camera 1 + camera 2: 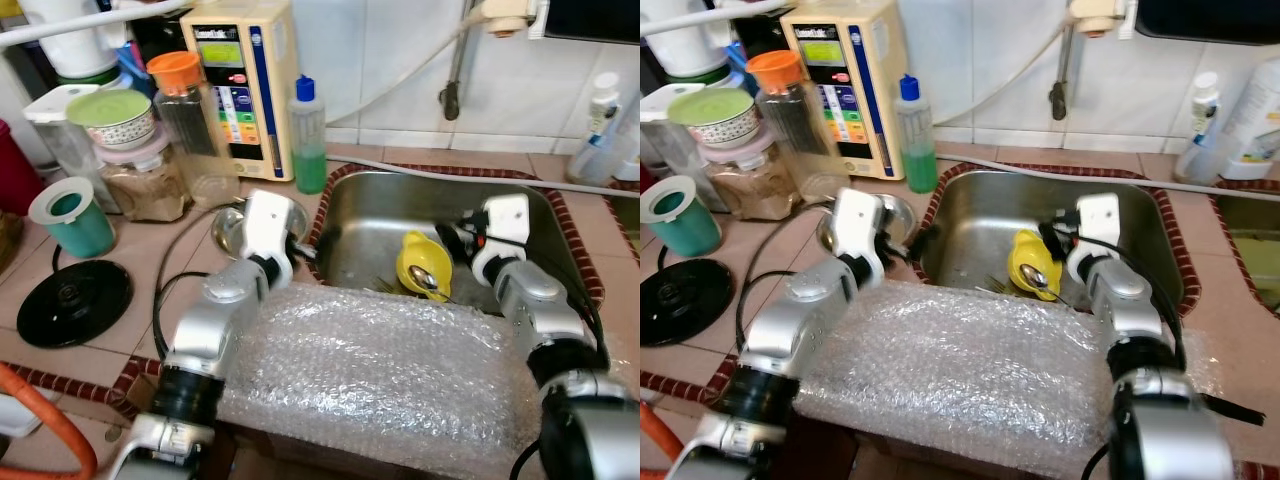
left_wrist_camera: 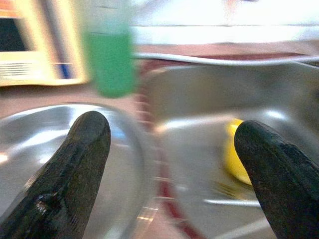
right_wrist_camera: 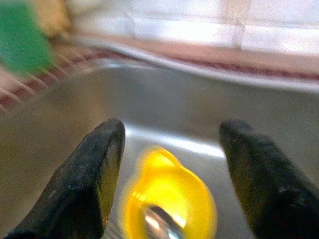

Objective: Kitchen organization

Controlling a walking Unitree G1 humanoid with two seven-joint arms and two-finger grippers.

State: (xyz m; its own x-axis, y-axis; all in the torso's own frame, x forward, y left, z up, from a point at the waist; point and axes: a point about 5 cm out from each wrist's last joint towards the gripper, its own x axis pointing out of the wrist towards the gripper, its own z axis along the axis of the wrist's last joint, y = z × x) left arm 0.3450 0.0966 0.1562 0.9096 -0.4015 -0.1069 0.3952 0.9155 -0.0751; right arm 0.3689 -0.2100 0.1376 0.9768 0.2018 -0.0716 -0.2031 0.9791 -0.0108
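I should next use my left gripper to grab the steel bowl by its thin outer rim, since the bowl is far wider than my open fingers.
A steel sink (image 1: 370,205) holds a yellow cup (image 1: 415,258) with a metal spoon (image 1: 424,281) resting in it and a fork (image 1: 385,287) beside it. My right gripper (image 1: 452,243) hovers open just above the yellow cup (image 3: 169,194), one finger (image 3: 89,169) to each side of it. My left gripper (image 1: 303,250) is open over the sink's left rim. Beside it on the counter sits a steel bowl (image 2: 30,139), also seen at steel bowl (image 1: 226,226).
A bubble wrap sheet (image 1: 370,370) drapes over the counter's front edge and the sink's near side. A green soap bottle (image 1: 308,135), a cream appliance (image 1: 245,80), jars (image 1: 190,120), a teal cup (image 1: 72,215) and a black disc (image 1: 72,300) crowd the left counter. A spray bottle (image 1: 600,120) stands at the right.
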